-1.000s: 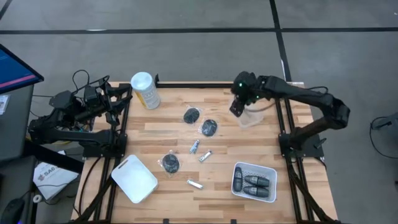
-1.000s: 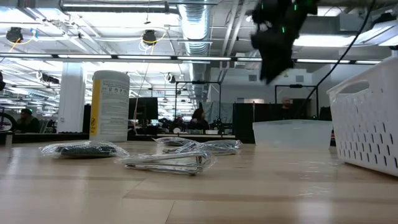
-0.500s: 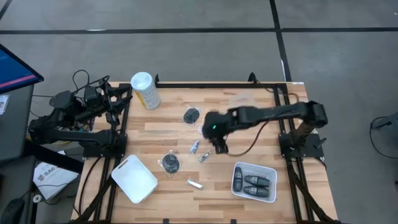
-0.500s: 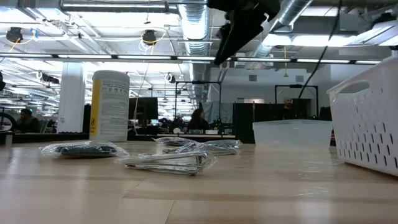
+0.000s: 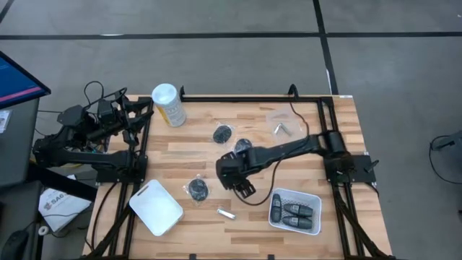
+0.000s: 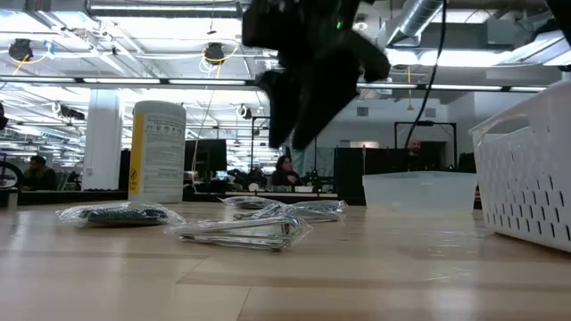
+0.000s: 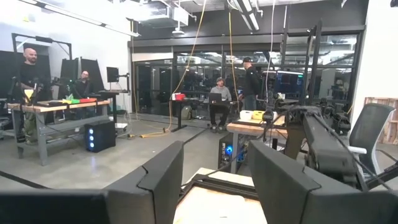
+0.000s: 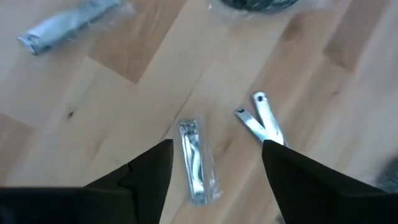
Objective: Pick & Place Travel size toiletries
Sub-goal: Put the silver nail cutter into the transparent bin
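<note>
My right gripper should grab the bagged silver clipper by the middle of its body (image 8: pixel 194 163) to place it in the clear tub.
My right gripper (image 5: pixel 242 186) (image 8: pixel 214 152) is open and hovers over the middle of the table, touching nothing. Below it, between its fingers, lies a bagged silver clipper (image 8: pixel 196 163). A second silver clipper (image 8: pixel 261 119) lies beside it. A silver tube (image 8: pixel 67 26) lies farther off. Dark round discs (image 5: pixel 222 133) (image 5: pixel 197 189) lie flat on the wood, and another silver piece (image 5: pixel 226 214) lies near the front. Dark capsules (image 5: pixel 296 213) lie in the white basket (image 5: pixel 312 198). My left gripper (image 7: pixel 214 180) is open and parked off the table's left edge.
A pale-yellow canister (image 5: pixel 167 105) stands at the far left corner. A clear tub (image 5: pixel 280 123) at the far right holds silver pieces. A white tray (image 5: pixel 155 207) lies on the table at the near left. There is bare wood between the discs and the basket.
My right arm has swung from over the clear tub at the far right toward the table's middle and near side. It has come down lower over the silver pieces. The tub now shows uncovered.
</note>
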You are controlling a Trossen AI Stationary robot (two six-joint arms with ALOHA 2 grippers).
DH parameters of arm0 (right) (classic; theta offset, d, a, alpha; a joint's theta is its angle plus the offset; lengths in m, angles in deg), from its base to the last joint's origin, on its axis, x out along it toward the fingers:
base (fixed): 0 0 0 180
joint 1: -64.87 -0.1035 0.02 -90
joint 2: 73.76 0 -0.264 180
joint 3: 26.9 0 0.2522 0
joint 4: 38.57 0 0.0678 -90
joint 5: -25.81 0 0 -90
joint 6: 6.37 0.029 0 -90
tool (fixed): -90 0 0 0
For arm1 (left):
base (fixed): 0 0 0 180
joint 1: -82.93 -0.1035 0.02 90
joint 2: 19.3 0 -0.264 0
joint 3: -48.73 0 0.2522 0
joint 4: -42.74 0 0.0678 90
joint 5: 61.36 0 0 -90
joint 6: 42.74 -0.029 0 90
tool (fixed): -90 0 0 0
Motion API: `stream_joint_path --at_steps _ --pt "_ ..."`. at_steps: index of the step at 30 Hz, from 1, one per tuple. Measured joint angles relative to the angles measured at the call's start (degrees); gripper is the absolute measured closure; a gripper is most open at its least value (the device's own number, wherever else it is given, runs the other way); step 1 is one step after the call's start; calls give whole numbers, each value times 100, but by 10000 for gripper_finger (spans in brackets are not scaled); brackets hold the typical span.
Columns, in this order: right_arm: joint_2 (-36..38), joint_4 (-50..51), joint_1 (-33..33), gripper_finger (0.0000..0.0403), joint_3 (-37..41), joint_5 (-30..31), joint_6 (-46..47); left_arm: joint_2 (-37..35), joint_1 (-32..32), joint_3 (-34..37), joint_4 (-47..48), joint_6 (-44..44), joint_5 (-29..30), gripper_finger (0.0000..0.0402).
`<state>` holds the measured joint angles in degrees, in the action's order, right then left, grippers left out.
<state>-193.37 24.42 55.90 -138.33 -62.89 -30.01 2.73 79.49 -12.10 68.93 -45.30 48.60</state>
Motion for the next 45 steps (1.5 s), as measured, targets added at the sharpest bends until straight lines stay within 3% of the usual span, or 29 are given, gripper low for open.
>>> stream_joint_path --at_steps 12,18,21,27,31,36,45 --pt "-868 279 6 163 -64 28 -6 -1 0 0 1 -5 -4 224" --pt "-905 76 20 167 -32 151 344 0 0 0 2 -11 -22 224" --pt "-903 -97 33 196 -20 220 320 0 0 0 2 -11 -22 224" --pt "-909 -147 89 290 -9 -340 219 0 0 0 2 -7 -20 224" --pt "-912 -224 91 332 -9 -404 220 0 0 0 2 -11 -14 224" --pt "-912 -197 122 362 -9 -428 357 0 0 0 2 -14 7 224" --pt "-780 -55 125 363 2 -433 456 0 0 0 1 -15 2 224"
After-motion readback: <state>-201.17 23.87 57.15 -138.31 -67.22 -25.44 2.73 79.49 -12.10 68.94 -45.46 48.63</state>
